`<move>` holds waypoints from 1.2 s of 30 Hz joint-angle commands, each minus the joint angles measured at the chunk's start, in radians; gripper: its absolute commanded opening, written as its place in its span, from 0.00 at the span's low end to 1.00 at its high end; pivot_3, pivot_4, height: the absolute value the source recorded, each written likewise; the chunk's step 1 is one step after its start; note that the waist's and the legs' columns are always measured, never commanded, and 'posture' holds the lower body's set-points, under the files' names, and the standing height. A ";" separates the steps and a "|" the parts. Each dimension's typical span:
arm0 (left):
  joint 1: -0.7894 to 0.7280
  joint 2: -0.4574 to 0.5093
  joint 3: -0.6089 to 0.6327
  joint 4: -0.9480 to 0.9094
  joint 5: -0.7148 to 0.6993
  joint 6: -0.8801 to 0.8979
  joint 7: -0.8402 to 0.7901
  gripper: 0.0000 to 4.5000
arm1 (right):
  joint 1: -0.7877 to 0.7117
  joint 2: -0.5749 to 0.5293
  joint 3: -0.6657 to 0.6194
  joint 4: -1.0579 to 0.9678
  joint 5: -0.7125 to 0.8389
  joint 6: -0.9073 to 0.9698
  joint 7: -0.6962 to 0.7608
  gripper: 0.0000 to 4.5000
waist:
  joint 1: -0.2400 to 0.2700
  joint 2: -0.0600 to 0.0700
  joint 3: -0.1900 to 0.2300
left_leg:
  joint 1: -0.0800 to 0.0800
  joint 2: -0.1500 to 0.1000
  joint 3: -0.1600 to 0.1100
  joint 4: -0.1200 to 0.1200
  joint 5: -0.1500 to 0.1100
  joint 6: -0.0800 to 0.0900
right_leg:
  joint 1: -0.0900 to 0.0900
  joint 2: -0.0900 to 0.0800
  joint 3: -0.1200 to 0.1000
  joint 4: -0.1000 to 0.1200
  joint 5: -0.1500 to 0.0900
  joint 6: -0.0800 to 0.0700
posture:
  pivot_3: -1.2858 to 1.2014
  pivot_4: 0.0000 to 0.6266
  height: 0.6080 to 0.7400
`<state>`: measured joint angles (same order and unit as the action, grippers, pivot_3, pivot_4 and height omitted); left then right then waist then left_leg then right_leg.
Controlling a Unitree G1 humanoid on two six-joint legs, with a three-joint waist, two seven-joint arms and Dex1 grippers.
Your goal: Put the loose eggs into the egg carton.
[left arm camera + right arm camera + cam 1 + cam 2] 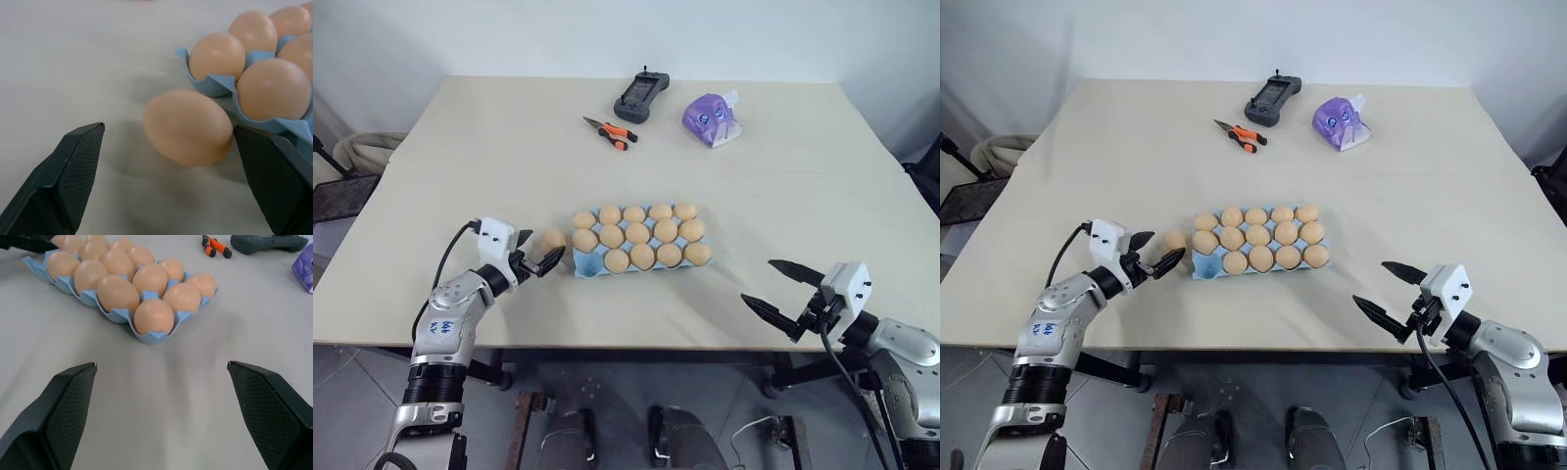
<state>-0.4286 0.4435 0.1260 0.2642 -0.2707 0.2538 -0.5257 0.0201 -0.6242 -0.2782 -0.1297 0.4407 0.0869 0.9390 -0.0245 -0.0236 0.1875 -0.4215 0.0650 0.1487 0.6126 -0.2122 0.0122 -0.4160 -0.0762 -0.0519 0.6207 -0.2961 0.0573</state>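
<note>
I need to fill the carton's bare cup (pixel 589 261) next, so my left gripper needs to grab the loose egg by its rounded shell (pixel 551 239).
The light blue egg carton (pixel 590 264) lies near the table's front middle with several eggs in it; its front-left cup is bare. One loose egg (pixel 553 238) rests on the table just off the carton's left end. My left gripper (pixel 541 250) is open and hovers low above the table. Its fingers (pixel 73 166) stand on either side of the loose egg (pixel 188 127), with the right finger's tip against it. My right gripper (pixel 760 281) hangs open over the table's front right edge, well apart from the carton (pixel 146 337), with nothing between its fingers.
Orange-handled pliers (pixel 610 132), a black handheld controller (pixel 639 95) and a purple tissue pack (pixel 711 117) lie at the far middle of the table. The table's front edge (pixel 607 345) runs just below both grippers.
</note>
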 commanded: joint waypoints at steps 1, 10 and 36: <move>-0.056 -0.018 -0.001 0.062 0.024 -0.073 0.006 1.00 | 0.014 0.006 -0.005 -0.058 0.004 -0.010 -0.024 1.00 | 0.000 0.000 0.000 | 0.000 0.000 0.000 0.000 0.000 0.000 | 0.000 0.000 0.000 0.000 0.000 0.000 | 0.52 0.24 1.00; -0.079 -0.039 -0.001 0.117 0.024 -0.102 -0.018 0.57 | 0.024 0.010 0.006 -0.064 0.005 -0.011 -0.043 1.00 | -0.001 0.000 0.000 | 0.000 0.000 0.000 0.000 0.000 0.001 | 0.001 -0.001 0.000 0.000 0.001 0.001 | 0.52 0.24 1.00; -0.039 0.095 -0.090 -0.122 -0.088 -0.075 -0.411 0.56 | -0.073 -0.022 0.061 -0.180 0.092 0.035 0.045 1.00 | 0.019 0.000 0.000 | 0.000 0.000 0.000 0.000 0.000 0.002 | 0.002 -0.002 -0.001 -0.002 0.000 0.000 | 0.52 0.24 1.00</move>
<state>-0.4576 0.5483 0.0510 0.1611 -0.3689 0.1989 -0.9273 -0.0526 -0.6519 -0.2042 -0.2852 0.5303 0.1341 0.9960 -0.0052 -0.0233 0.1874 -0.4218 0.0648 0.1494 0.6125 -0.2123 0.0138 -0.4148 -0.0783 -0.0524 0.6192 -0.2962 0.0568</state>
